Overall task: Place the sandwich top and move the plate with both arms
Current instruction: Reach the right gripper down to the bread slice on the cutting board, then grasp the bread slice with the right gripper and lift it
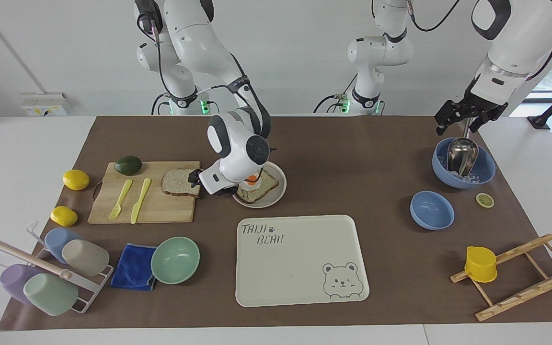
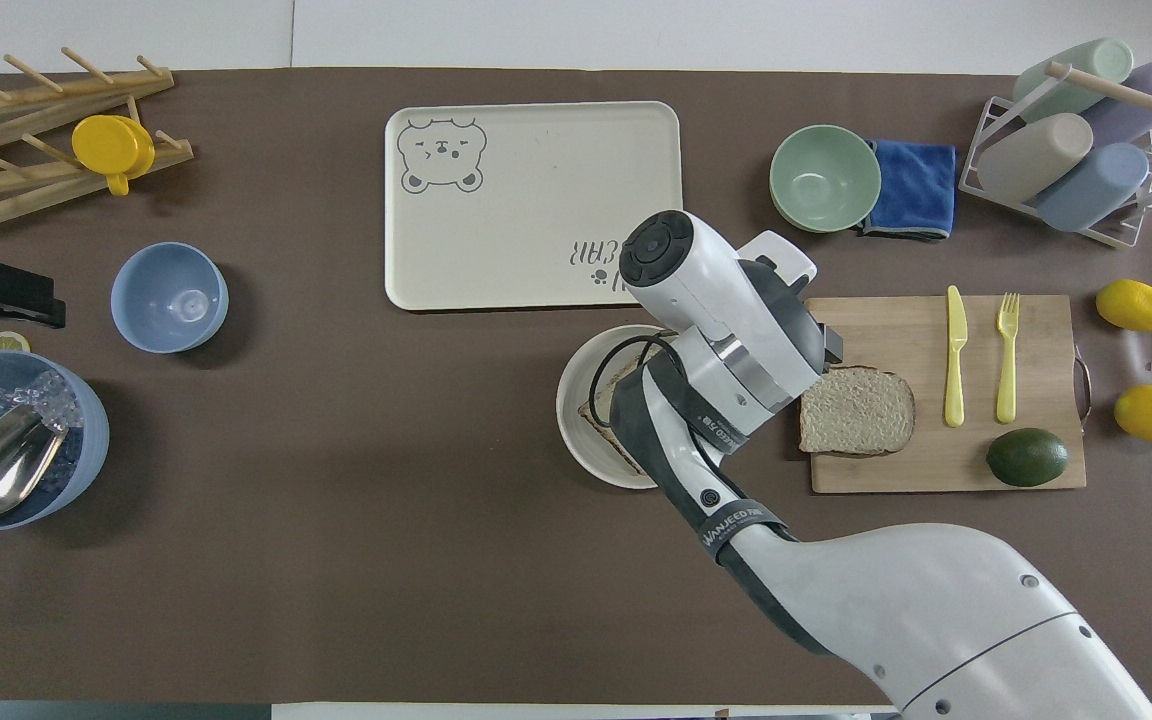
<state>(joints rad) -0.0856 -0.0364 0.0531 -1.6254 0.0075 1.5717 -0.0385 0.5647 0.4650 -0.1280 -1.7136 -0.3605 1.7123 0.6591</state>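
The right gripper picks up the sandwich top, flat on the cutting board (image 2: pixel 956 462), next by the sandwich top's edge that sticks out past the cutting board.
The sandwich top (image 1: pixel 182 182) is a plain brown bread slice lying flat on the wooden cutting board (image 1: pixel 161 211), at the board's edge beside the plate (image 1: pixel 278 187). On the round beige plate lies a paler slice with a fried egg (image 1: pixel 253 180), partly covered by the right arm. My right gripper (image 1: pixel 211 186) is low and open between the sandwich top and the plate, holding nothing, one finger (image 1: pixel 193 177) at the slice's edge. In the overhead view the arm hides most of it. My left gripper (image 1: pixel 459 125) waits open over the ice bowl (image 1: pixel 484 167).
The bear tray (image 1: pixel 300 258) lies farther from the robots than the plate. A mint bowl (image 1: pixel 175 259), blue cloth (image 1: pixel 133 267) and cup rack (image 1: pixel 46 273) sit past the board. On the board are a knife, fork and avocado (image 1: pixel 128 165). Lemons, blue bowls and a wooden rack stand at the table's ends.
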